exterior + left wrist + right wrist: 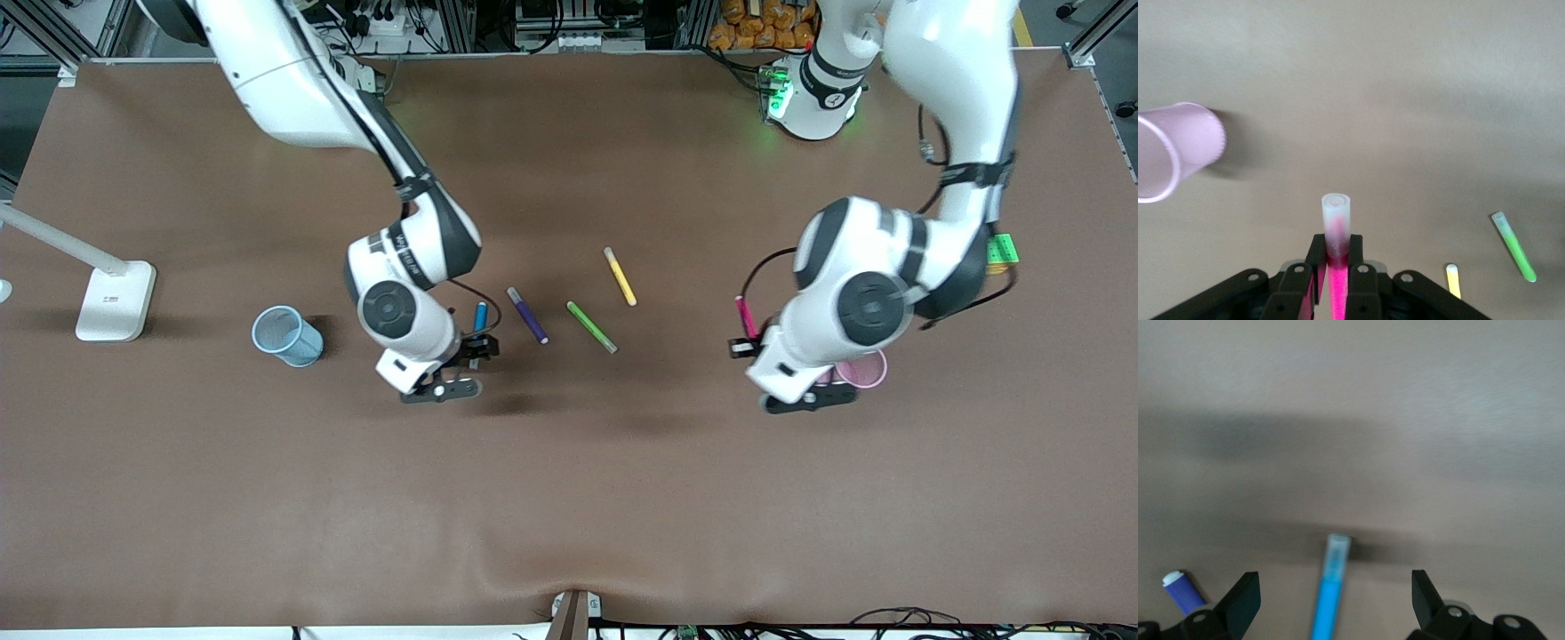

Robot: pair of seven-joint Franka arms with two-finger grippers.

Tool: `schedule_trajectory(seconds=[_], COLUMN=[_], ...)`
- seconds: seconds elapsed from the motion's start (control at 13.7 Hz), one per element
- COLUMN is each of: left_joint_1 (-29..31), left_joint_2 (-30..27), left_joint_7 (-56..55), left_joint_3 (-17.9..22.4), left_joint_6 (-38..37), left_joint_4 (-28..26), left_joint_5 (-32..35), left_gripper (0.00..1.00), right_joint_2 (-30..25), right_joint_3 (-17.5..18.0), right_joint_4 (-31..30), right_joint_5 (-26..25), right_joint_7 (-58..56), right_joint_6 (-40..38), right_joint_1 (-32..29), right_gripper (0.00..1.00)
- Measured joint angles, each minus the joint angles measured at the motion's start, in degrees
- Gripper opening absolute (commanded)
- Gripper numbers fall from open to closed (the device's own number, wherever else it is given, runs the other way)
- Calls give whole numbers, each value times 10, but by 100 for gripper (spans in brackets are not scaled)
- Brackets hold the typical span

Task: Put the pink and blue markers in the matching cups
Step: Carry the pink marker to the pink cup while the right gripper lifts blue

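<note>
The right gripper grabs the blue marker by its end with the cap next, to put the marker in the matching blue cup [287, 335].
My left gripper [742, 345] is shut on the pink marker [744, 316] and holds it above the table beside the pink cup [867, 371], which my left arm partly covers. In the left wrist view the fingers [1318, 248] clamp the pink marker [1337, 223] with its greyish cap pointing toward the camera, and the pink cup [1178, 150] stands off to one side. My right gripper [474, 345] is open, low over the blue marker [480, 316]. In the right wrist view the blue marker [1331, 583] lies on the table between the spread fingers [1245, 590]. The blue cup [286, 336] stands toward the right arm's end.
A dark purple marker [527, 315], a green marker [591, 326] and a yellow marker [620, 276] lie mid-table between the two grippers. A white lamp base [116, 300] stands at the right arm's end, past the blue cup.
</note>
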Motion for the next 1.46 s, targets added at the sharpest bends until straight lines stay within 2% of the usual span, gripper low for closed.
schedule_trajectory(seconds=[0.37,0.59,0.95,1.1,1.17,1.24,1.32,1.39,1.46], left_joint_1=[41,45,88,103,106,107,108,108,108], left_joint_2=[-25,-32,-50,-53,-55,-57,-58,-58,-58], left_joint_7=[0,1,19,20,20,19,10,-9,-37], left_joint_3=[4,7,9,10,10,10,10,11,11], left_joint_6=[-14,-45,-55,-62,-67,-70,-73,-73,-73], left_joint_4=[6,25,38,38,38,38,38,38,37], left_joint_5=[6,58,71,83,90,94,98,102,105], left_gripper=[0,0,0,0,0,0,0,0,0], right_joint_2=[6,6,12,18,22,24,24,23,21], right_joint_3=[-3,-6,-8,-11,-11,-11,-12,-12,-11], right_joint_4=[-29,-36,-40,-40,-40,-40,-39,-38,-36], right_joint_5=[0,0,0,0,0,0,-1,-1,-1], right_joint_7=[2,2,2,2,2,4,8,15,24], right_joint_6=[25,25,32,45,51,55,55,55,54], right_joint_1=[18,18,18,18,18,18,18,18,18], right_gripper=[100,100,100,87,74,52,19,0,0])
